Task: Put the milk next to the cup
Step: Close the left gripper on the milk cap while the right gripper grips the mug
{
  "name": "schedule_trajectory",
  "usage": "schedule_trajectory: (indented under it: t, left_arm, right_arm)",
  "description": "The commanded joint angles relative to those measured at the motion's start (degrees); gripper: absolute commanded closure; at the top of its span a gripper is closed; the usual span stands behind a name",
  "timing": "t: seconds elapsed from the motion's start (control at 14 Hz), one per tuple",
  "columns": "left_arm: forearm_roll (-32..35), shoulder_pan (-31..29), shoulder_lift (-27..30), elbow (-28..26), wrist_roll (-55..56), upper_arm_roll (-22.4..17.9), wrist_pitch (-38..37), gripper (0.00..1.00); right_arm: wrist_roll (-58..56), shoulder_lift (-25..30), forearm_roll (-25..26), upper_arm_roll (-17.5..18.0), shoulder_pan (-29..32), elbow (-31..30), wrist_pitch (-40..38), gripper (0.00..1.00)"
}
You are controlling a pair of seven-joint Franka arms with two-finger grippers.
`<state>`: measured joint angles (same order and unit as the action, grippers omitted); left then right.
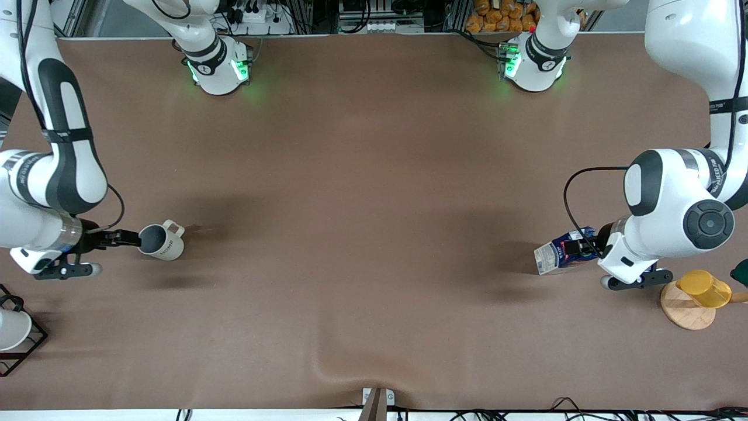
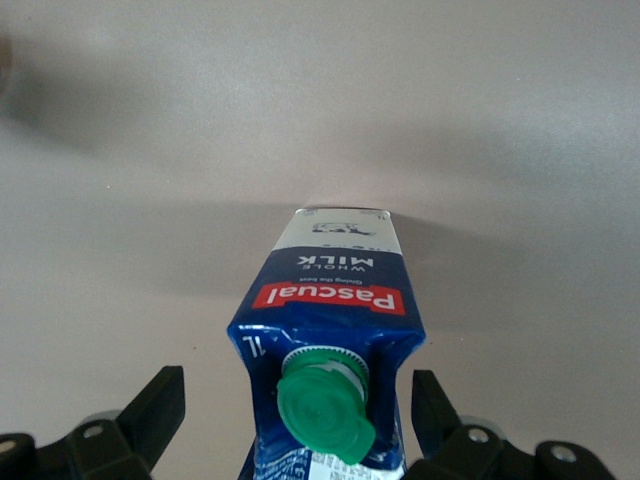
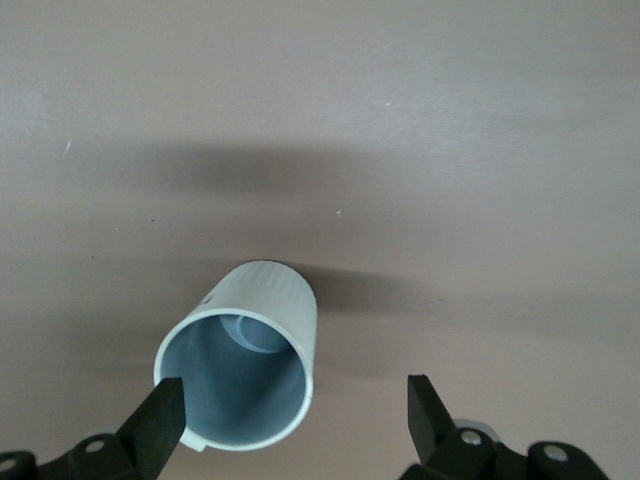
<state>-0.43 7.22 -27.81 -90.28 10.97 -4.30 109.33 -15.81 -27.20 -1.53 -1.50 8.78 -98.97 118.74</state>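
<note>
The fingers of my left gripper are beside the milk's blue top [image 2: 385,372], at the same height as the green cap [image 2: 325,402]. I should close my left gripper on the milk now.
The milk [image 1: 558,252] is a dark-blue carton with a green cap, a red label and a white base, standing toward the left arm's end of the table. My left gripper [image 1: 582,245] is open, with a finger on either side of the carton's top [image 2: 320,330] and a gap on each side. The cup [image 1: 162,241] is an off-white mug with a grey inside, standing toward the right arm's end. My right gripper [image 1: 131,238] is open over its rim. In the right wrist view one finger [image 3: 165,412] is at the mug's [image 3: 262,300] edge and the other is well clear.
A yellow plastic cup [image 1: 704,286] sits on a round wooden stand [image 1: 684,310] near the left arm. A white cup in a black wire frame [image 1: 14,330] is at the right arm's end, nearer the front camera. The brown table cover [image 1: 374,204] lies between mug and carton.
</note>
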Motion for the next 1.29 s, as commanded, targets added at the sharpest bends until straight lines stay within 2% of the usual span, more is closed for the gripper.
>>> schedule_trajectory:
  t: [0.0,0.21,0.36,0.43,0.57,0.64,0.71,0.86,0.93,1.07,1.21]
  left_arm:
    - [0.17,-0.19,0.04,-0.78,0.36,0.26,0.36,0.16]
    - [0.17,-0.1,0.04,-0.96,0.72,0.26,-0.17,0.37]
    - [0.17,0.34,0.47,-0.87,0.89,0.35,-0.43,0.51]
    - [0.17,0.34,0.74,-0.61,0.89,0.35,-1.04,0.57]
    - [0.17,0.51,1.53,-0.25,0.98,0.35,-1.67,0.67]
    - [0.17,0.6,1.79,0.01,0.98,0.35,-1.75,0.71]
    - [0.17,0.51,2.58,-0.08,0.81,0.43,-1.75,0.74]
    - [0.17,0.86,2.94,0.01,0.81,0.69,-3.15,0.74]
    - [0.17,0.87,3.37,0.01,1.07,1.48,-3.33,0.76]
    - [0.26,0.95,4.6,0.01,0.72,1.84,-4.38,0.76]
    - [0.17,0.95,6.18,0.88,0.72,3.15,-6.58,0.76]
  right_arm:
    - [-1.15,-1.89,-1.28,0.01,0.01,0.44,-0.17,0.05]
    - [-1.41,-2.24,-1.28,0.01,0.27,-0.17,0.35,0.14]
    - [-1.77,-3.03,-1.28,0.01,0.45,-0.44,0.44,0.33]
    - [-1.85,-3.04,-1.28,0.01,0.45,-0.44,0.53,0.47]
    - [-1.85,-3.3,-1.28,0.1,0.53,-0.61,1.57,0.63]
    - [-1.85,-3.3,-1.28,0.1,0.36,-1.57,2.97,0.68]
    - [-1.85,-3.21,-1.28,0.1,0.36,-2.02,3.68,0.73]
    - [-1.77,-3.13,-1.37,0.1,0.01,-2.02,3.87,0.94]
    - [-1.77,-3.04,-1.37,0.1,-0.16,-2.02,3.69,1.0]
    - [-0.9,-2.42,-1.37,0.18,-1.21,-1.67,2.73,1.0]
    - [1.38,-1.72,-1.46,0.1,-2.88,0.42,-1.74,1.0]
